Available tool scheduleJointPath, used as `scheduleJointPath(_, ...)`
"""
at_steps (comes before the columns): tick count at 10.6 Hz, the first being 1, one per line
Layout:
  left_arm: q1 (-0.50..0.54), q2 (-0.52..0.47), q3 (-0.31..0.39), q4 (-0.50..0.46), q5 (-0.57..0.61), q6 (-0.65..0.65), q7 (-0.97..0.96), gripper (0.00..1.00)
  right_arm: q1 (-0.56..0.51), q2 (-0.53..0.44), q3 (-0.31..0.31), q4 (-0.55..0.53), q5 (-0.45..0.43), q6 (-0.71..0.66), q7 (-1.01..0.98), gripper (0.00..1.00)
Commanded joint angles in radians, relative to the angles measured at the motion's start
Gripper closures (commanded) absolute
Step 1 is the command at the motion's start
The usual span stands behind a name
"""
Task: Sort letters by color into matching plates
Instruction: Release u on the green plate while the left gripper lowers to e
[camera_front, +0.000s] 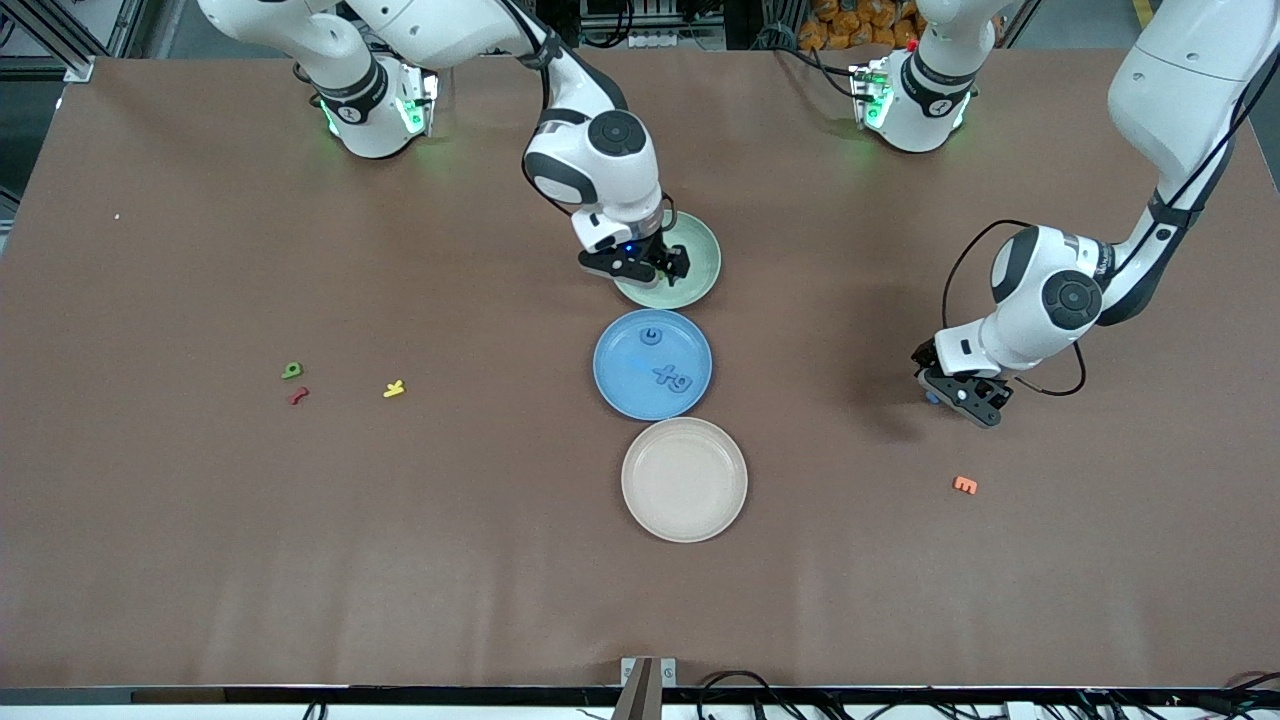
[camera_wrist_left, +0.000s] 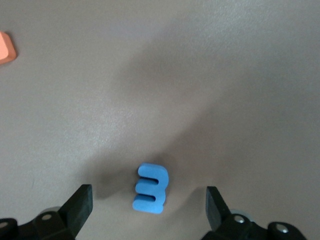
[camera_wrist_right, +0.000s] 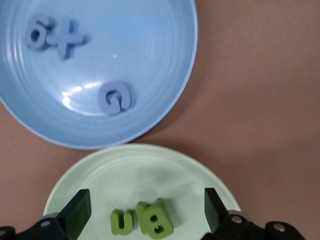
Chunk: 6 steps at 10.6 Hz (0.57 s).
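Note:
Next, my left gripper grips the blue letter's rounded back and the ends of its legs to sort it onto the blue plate (camera_front: 620, 375).
My right gripper (camera_front: 652, 264) (camera_wrist_right: 145, 207) hangs open just above the pale green plate (camera_front: 703, 256) (camera_wrist_right: 135, 167). Two green letters (camera_wrist_right: 122, 221) (camera_wrist_right: 157, 219) lie loose in that plate between the open fingers. The blue plate (camera_front: 620, 375) (camera_wrist_right: 155, 55) sits beside it, nearer the front camera, and holds three blue letters (camera_front: 672, 377) (camera_wrist_right: 115, 97). My left gripper (camera_front: 958, 392) (camera_wrist_left: 149, 199) is open low over the table toward the left arm's end. A blue letter (camera_wrist_left: 151, 188) (camera_front: 932, 397) lies flat on the table between its fingers, untouched. One green letter (camera_front: 292, 370) lies toward the right arm's end.
A beige plate (camera_front: 684, 480) sits nearest the front camera in the row of plates. An orange letter (camera_front: 965, 485) (camera_wrist_left: 6, 47) lies near the left gripper. Red (camera_front: 297, 396) and yellow (camera_front: 394, 389) letters lie beside the stray green one.

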Motion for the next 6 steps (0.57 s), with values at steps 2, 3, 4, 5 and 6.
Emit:
scheduleJointPath(2, -0.009, 0.019, 0.005, 0.004, 0.039, 0.028, -0.090, 0.67, -0.143, -0.134, 0.070, -0.027, -0.012, -0.092, -0.054, 0.00)
scheduleJointPath(3, -0.009, 0.019, 0.005, 0.002, 0.041, 0.028, -0.133, 1.00, -0.181, -0.162, 0.085, -0.048, -0.010, -0.093, -0.072, 0.00)
scheduleJointPath(4, -0.009, 0.017, 0.005, 0.001, 0.042, 0.028, -0.145, 1.00, -0.226, -0.186, 0.105, -0.071, -0.009, -0.093, -0.122, 0.00)
scheduleJointPath(5, -0.009, 0.012, 0.005, -0.004, 0.042, 0.028, -0.148, 1.00, -0.252, -0.223, 0.107, -0.111, 0.007, -0.093, -0.177, 0.00)
scheduleJointPath(6, -0.009, 0.011, 0.006, -0.007, 0.042, 0.028, -0.165, 1.00, -0.269, -0.260, 0.107, -0.148, 0.051, -0.093, -0.252, 0.00)
